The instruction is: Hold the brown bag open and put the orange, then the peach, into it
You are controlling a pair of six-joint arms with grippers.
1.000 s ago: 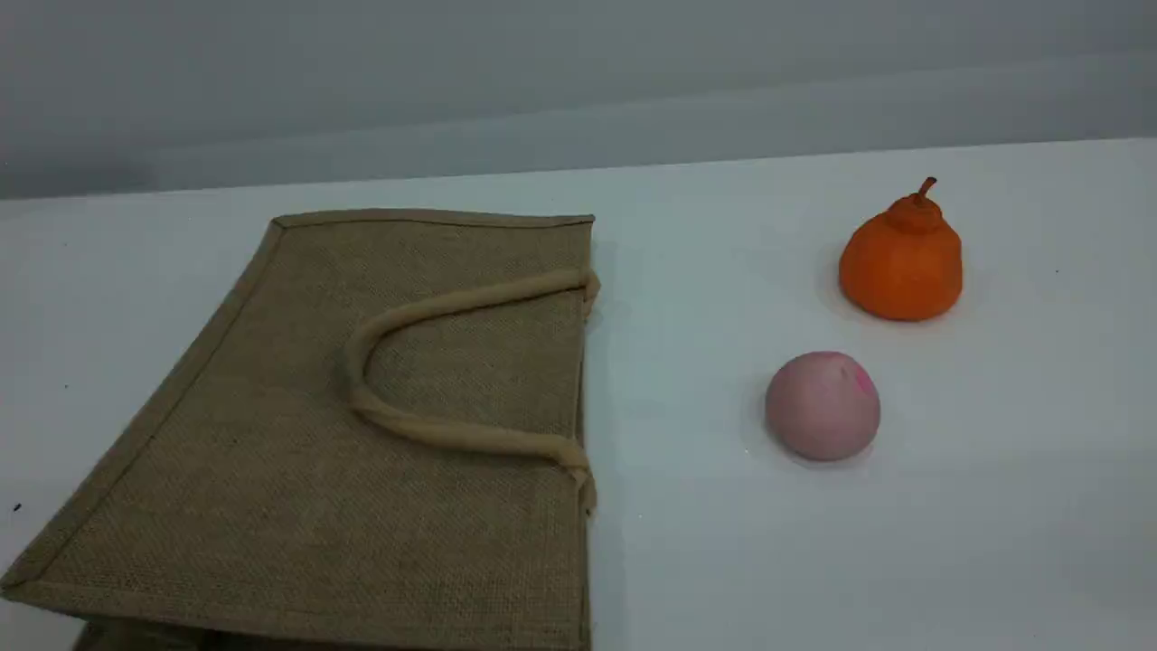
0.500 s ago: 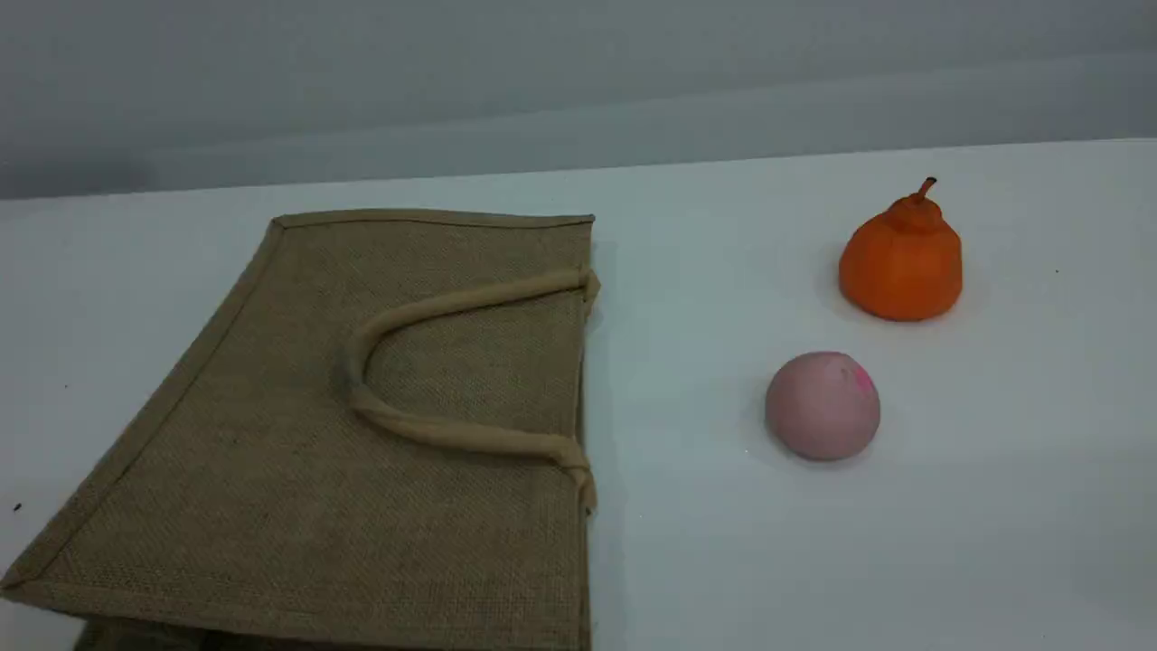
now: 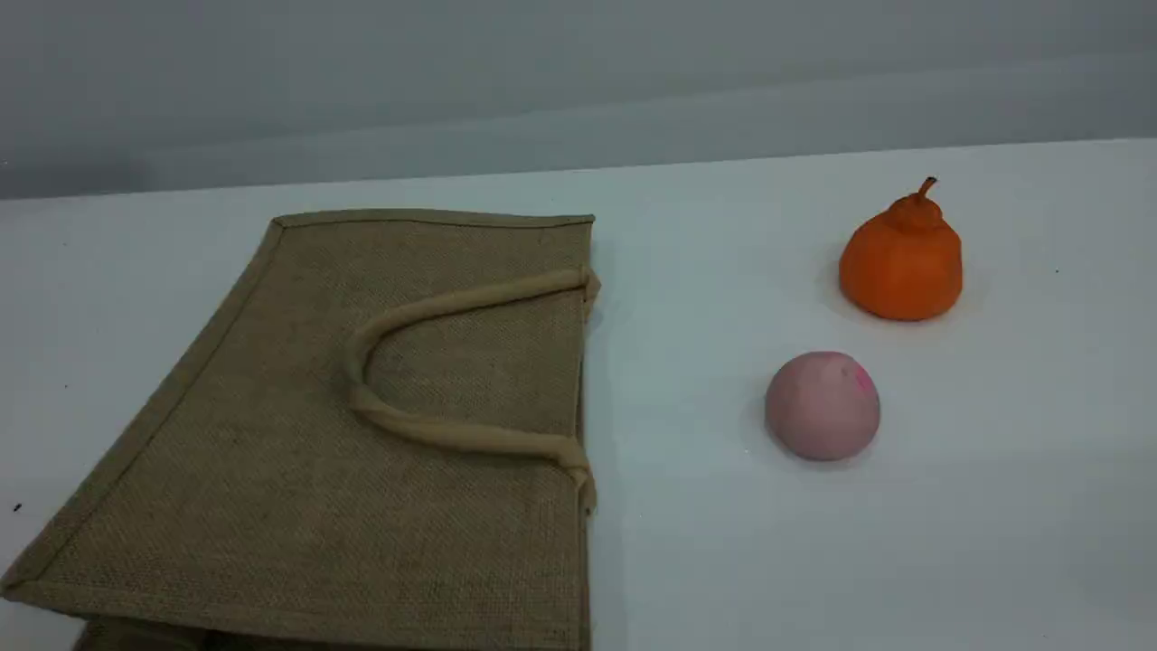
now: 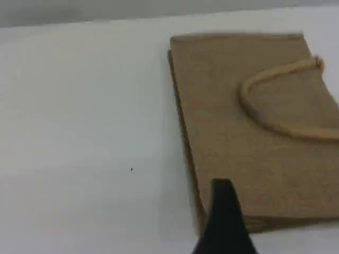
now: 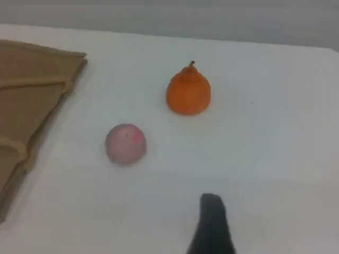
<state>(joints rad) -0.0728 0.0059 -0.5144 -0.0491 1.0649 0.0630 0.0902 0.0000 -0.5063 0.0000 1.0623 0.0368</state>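
The bag's upper beige handle will next be grabbed by its curved middle (image 3: 358,372) with my left gripper, to hold the bag's opening (image 3: 580,371) open for the orange.
The brown bag (image 3: 271,470) lies flat on the table's left side, its mouth edge facing right, with one beige loop handle (image 3: 434,307) lying folded back on top. The orange (image 3: 901,267) stands at the far right, stem up. The peach (image 3: 821,407) rests nearer, left of the orange. Neither arm shows in the scene view. In the left wrist view a dark fingertip (image 4: 223,211) hangs over the bag's (image 4: 228,121) near corner. In the right wrist view a fingertip (image 5: 212,222) hovers well short of the peach (image 5: 125,144) and orange (image 5: 188,94). Both grippers are open and hold nothing.
The white table (image 3: 705,561) ends at a grey wall behind. A strip of bare surface separates the bag's mouth edge from the two fruits. The bag's near corner runs past the bottom of the scene view.
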